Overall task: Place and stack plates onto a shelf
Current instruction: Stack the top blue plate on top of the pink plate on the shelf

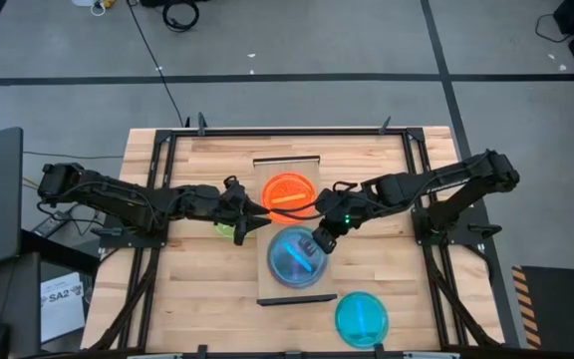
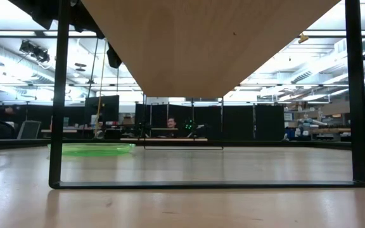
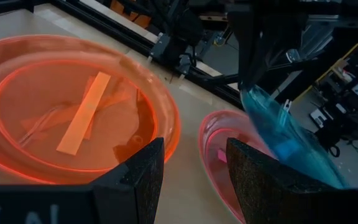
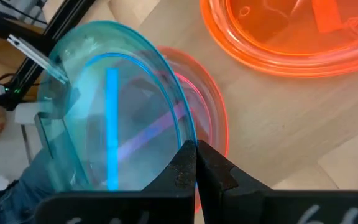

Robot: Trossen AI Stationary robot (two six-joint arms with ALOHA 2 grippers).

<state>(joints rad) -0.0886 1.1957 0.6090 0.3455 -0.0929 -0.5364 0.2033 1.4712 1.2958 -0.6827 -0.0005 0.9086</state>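
Note:
I can open my right gripper now, because the bottom edge of the cyan plate is down on the pink plate and the cyan plate would stay on the pink plate.
The shelf runs down the table's middle. An orange plate lies flat on its far half. On its near half a cyan plate sits tilted over a pink plate, and my right gripper is shut on it. My left gripper is open at the shelf's left edge; in the left wrist view its fingers stand above the board between the orange plate and the pink plate. A green plate lies on the table under the left arm. My right gripper pinches the cyan plate's rim between its two fingers, one on the inside and one on the outside of the rim. It comes slanting down from the table's right. The plate is tilted, its held side raised, its lower side down by the pink plate.
A second cyan plate lies on the table near the near edge, right of the shelf. The low view shows the shelf's underside, its thin dark frame legs, and the green plate on the table top. Dark rails border the table.

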